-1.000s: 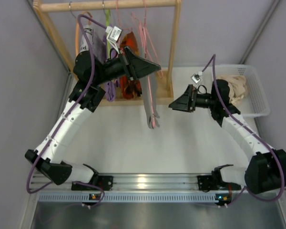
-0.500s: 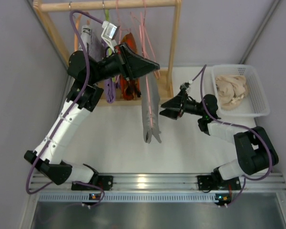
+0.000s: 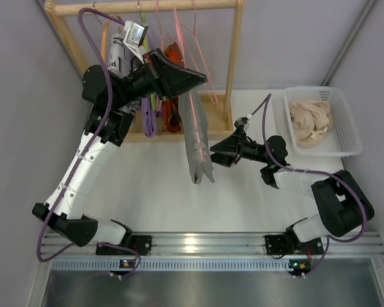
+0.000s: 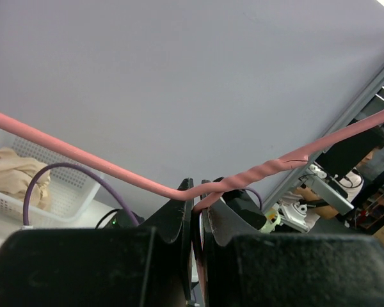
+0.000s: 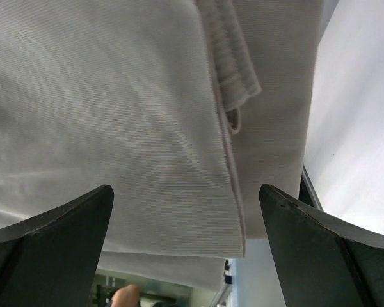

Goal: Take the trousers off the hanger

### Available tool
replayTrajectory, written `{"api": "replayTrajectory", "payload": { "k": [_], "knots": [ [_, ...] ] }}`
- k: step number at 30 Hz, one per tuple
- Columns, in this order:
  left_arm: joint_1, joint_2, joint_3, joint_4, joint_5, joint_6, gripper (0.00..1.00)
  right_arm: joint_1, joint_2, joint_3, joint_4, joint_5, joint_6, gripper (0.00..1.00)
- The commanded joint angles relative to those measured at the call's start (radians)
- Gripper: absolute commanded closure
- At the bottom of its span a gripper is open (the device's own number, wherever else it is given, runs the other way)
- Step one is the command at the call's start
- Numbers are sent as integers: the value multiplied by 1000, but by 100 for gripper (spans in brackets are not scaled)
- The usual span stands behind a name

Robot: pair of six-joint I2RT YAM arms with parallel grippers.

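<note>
I should pull the trousers off the hanger next, so I should pinch the trousers' hem edge by the belt loop [image 3: 205, 155] [image 5: 225, 171] with my right gripper.
Grey trousers [image 3: 197, 141] hang folded over a pink wire hanger [image 3: 182, 48], clear of the rack. My left gripper [image 3: 195, 83] is shut on the hanger [image 4: 243, 182] just below its twisted neck, holding it up with the trousers dangling beneath. My right gripper [image 3: 216, 153] is open, level with the lower part of the trousers and right beside them. In the right wrist view the grey cloth [image 5: 128, 128] fills the space ahead of the wide-apart fingers [image 5: 57, 249], with a hem edge and belt loop showing.
A wooden clothes rack [image 3: 233, 64] at the back carries more hangers with purple, orange and patterned garments [image 3: 147, 102]. A white basket [image 3: 342, 137] at the right holds beige cloth [image 3: 310, 121]. Grey walls close both sides.
The left arm lifted and drew the hanger with the trousers slightly left and back. The right arm swung down and left, bringing its open gripper up to the trousers' lower part.
</note>
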Motion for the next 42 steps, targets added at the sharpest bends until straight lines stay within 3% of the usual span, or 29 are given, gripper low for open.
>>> {"api": "replayTrajectory", "payload": {
  "k": [1,14,27,30,33,34,38,40,41,42],
  "knots": [
    [13,-7,56,127,-29,-9,100,26,74,-3,219,46,96,0],
    [22,-10,58,133,-21,-23,100,62,289,106,581,183,306,1],
    [23,-9,56,135,-26,-37,100,95,288,222,618,218,317,1],
    [26,-6,59,133,-29,-40,100,116,280,238,618,208,317,8],
    [26,-6,56,133,-30,-40,100,118,277,235,615,204,323,22],
    [31,-6,53,135,-30,-38,100,115,274,230,616,203,322,35],
    [31,-18,32,133,-29,-38,100,89,249,225,615,201,311,71],
    [33,-26,21,133,-30,-37,100,70,230,228,616,200,319,78],
    [33,-27,12,133,-30,-37,100,66,222,239,616,198,329,90],
    [34,-30,7,133,-30,-33,100,58,216,244,616,191,332,95]
  ]
}}
